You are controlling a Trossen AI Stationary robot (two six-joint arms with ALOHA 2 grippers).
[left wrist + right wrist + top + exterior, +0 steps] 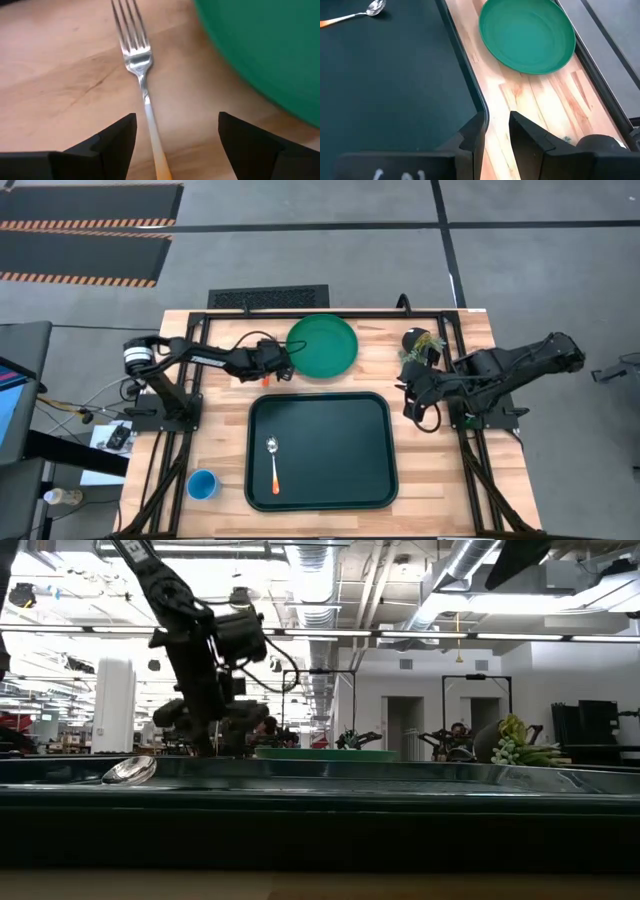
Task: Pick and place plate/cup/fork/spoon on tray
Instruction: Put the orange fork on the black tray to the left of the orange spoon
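My left gripper picks up the fork by its handle (266, 380) next, to set the fork on the tray beside the spoon (273, 465).
The fork (137, 55) lies flat on the wooden table beside the green plate (322, 345), tines pointing away from my left gripper, and its orange handle (161, 167) runs back between the fingers. My left gripper (177, 130) is open just above the fork, at the plate's left edge (283, 367), with a finger on each side of the handle and touching nothing. The spoon (273, 465) lies on the dark tray (350, 420). The blue cup (203, 484) stands on the table left of the tray. My right gripper (408, 395) waits slightly open by the tray's far right corner.
A small potted plant (425, 343) lies tipped on its side at the table's far right, behind my right arm. The plate rests flat on the table beyond the tray's far rim (470, 75). Black frame rails (300, 315) run along the table's far edge and sides.
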